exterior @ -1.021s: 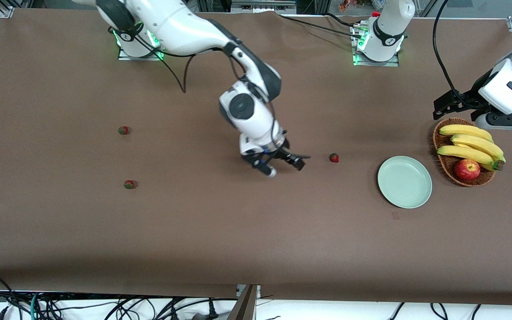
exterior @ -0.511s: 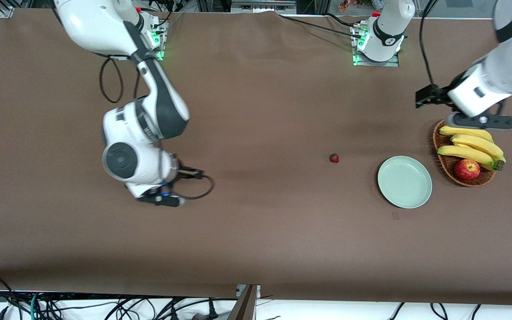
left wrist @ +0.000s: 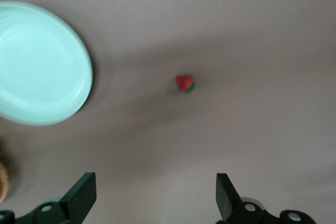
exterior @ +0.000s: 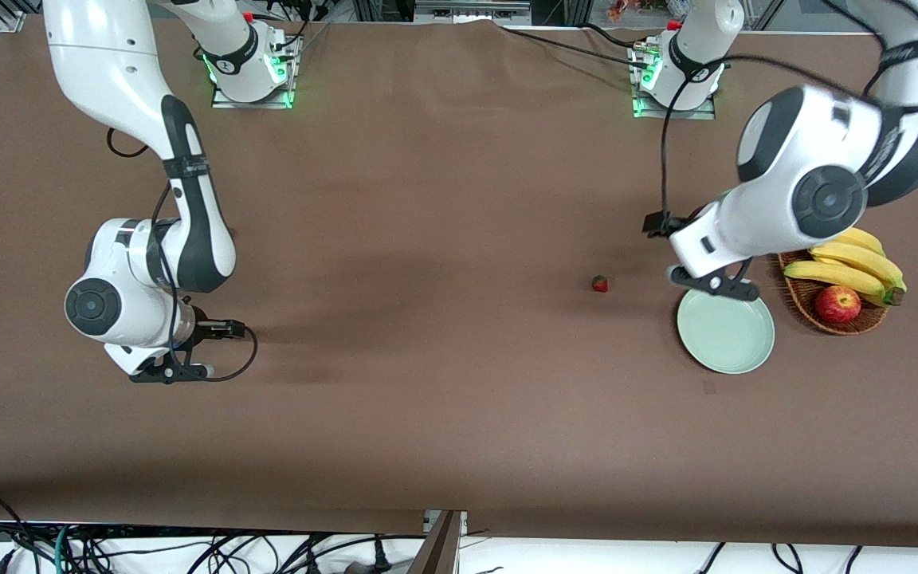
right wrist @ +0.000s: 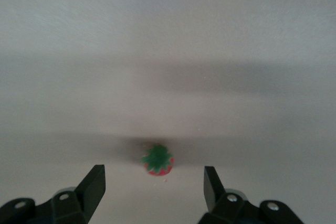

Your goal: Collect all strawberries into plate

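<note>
My right gripper's fingers are above the strawberry's green top and would miss if they closed now. My right gripper should lower about 5 cm first, then close on the strawberry.
One strawberry (exterior: 600, 283) lies on the brown table beside the pale mint-green plate (exterior: 734, 339), toward the right arm's end from it. In the left wrist view this strawberry (left wrist: 185, 83) and the plate (left wrist: 37, 61) both show. My left gripper (exterior: 712, 285) is open and empty over the plate's rim (left wrist: 155, 198). My right gripper (exterior: 170, 373) is open and empty near the right arm's end of the table. In the right wrist view (right wrist: 154, 187) a second strawberry (right wrist: 157, 160) lies on the table just ahead of its fingertips. In the front view the right arm hides that berry and the third.
A brown wicker basket (exterior: 849, 328) with bananas (exterior: 845, 263) and a red apple (exterior: 837, 303) stands beside the plate at the left arm's end of the table. The left arm's big white joint (exterior: 817, 191) hangs over the basket's edge.
My right arm has swung from the table's middle to its own end, now covering two strawberries. My left arm has come from over the basket to over the plate's rim.
</note>
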Controlling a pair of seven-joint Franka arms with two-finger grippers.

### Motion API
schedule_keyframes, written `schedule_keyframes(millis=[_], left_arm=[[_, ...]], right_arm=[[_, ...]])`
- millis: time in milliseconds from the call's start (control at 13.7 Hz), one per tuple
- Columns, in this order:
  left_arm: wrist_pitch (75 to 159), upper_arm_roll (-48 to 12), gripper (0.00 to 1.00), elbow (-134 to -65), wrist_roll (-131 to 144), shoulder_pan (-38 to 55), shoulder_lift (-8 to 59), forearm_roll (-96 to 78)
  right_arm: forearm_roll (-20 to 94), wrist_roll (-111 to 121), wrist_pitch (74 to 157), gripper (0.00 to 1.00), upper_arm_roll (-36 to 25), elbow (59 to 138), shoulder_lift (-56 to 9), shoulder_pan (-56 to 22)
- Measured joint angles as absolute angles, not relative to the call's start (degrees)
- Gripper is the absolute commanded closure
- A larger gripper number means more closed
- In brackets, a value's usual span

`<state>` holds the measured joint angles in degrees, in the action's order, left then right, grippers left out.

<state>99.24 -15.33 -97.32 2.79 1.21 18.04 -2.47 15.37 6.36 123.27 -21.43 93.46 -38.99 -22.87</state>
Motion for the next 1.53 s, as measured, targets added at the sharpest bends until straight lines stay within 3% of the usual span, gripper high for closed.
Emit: schedule_keyframes(millis=[292, 438, 657, 803, 948, 1094, 1240, 1532], left_arm=[[110.44, -16.06, 0.00, -97.90, 2.68, 4.41, 27.21, -2.46], [115.70, -16.07, 0.00, -98.63, 2.69, 6.24, 31.23, -2.06], [126.06, -15.92, 0.00, -104.52, 2.69, 6.44, 33.18, 0.15], [130.60, -15.84, 0.19, -108.74, 2.66, 6.00, 33.19, 0.34], [131.10, -15.84, 0.47, -110.41, 2.65, 5.95, 33.09, 0.38], [131.11, -15.86, 0.85, -111.11, 2.65, 6.00, 32.88, 0.38], [131.11, -15.79, 1.00, -111.22, 2.65, 5.95, 32.78, 0.41], [129.22, -15.61, 1.00, -111.00, 2.65, 5.81, 31.66, 0.69]], right_arm=[[21.55, 9.81, 125.65, 0.17, -21.40, 95.72, -40.60, -22.26], [22.06, 9.83, 128.20, 0.37, -21.08, 96.80, -41.12, -22.30], [22.11, 9.86, 131.59, 0.83, -20.24, 98.63, -41.57, -22.40], [22.16, 9.88, 131.74, 1.00, -20.28, 98.60, -41.26, -22.42], [22.29, 9.79, 130.48, 1.00, -20.08, 98.06, -40.61, -22.75], [22.39, 7.40, 123.83, 1.00, -19.91, 95.35, -38.61, -23.79], [22.43, 1.32, 116.32, 0.97, -19.70, 91.06, -35.90, -26.12], [23.03, -18.14, 110.40, 0.96, -18.95, 83.85, -33.70, -35.03]])
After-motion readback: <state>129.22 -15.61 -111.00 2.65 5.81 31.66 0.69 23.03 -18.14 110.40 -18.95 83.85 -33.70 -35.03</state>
